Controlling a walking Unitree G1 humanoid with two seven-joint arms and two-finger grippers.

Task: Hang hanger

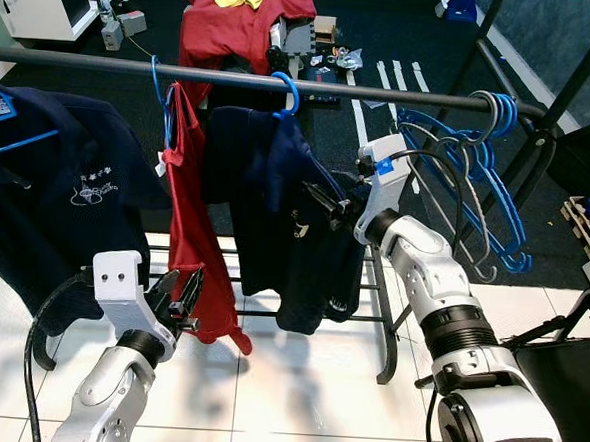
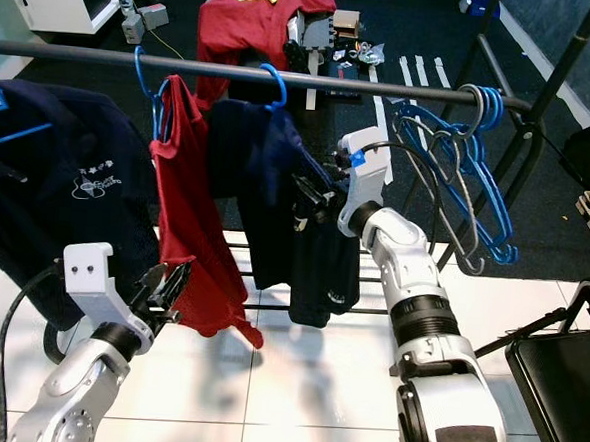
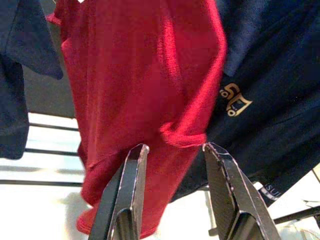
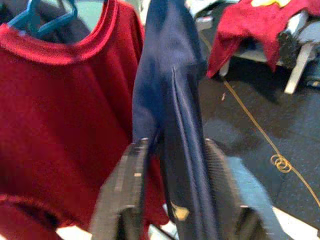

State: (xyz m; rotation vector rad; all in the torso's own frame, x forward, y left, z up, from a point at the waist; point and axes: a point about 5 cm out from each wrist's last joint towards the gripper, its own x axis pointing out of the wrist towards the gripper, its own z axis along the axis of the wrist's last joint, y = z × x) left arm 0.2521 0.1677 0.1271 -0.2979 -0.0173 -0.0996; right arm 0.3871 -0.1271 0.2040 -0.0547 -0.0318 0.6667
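The navy shirt's broad front hangs slack, so I will next use my right gripper to pinch the shirt by the narrow fold at its shoulder point(image 1: 333, 193) point(image 4: 186, 165), which stands out edge-on.
A navy shirt point(image 1: 275, 220) hangs on a blue hanger whose hook point(image 1: 288, 92) sits over the dark rail point(image 1: 403, 94). My right gripper point(image 1: 328, 198) reaches in at the shirt's shoulder. In the right wrist view its fingers point(image 4: 131, 185) stand apart with a fold of navy cloth point(image 4: 172, 100) between them, so it is open. A red shirt point(image 1: 190, 225) hangs on another blue hanger just to the left. My left gripper point(image 1: 185, 296) is open, low down, right at the red shirt's hem point(image 3: 182, 137), holding nothing.
Several empty blue and grey hangers point(image 1: 497, 193) bunch at the rail's right end. Another navy shirt point(image 1: 47, 186) hangs at the left. The rack's low crossbars point(image 1: 376, 286) run behind the clothes. A black chair point(image 1: 566, 383) stands at the lower right. Red clothing point(image 1: 242, 17) lies at the back.
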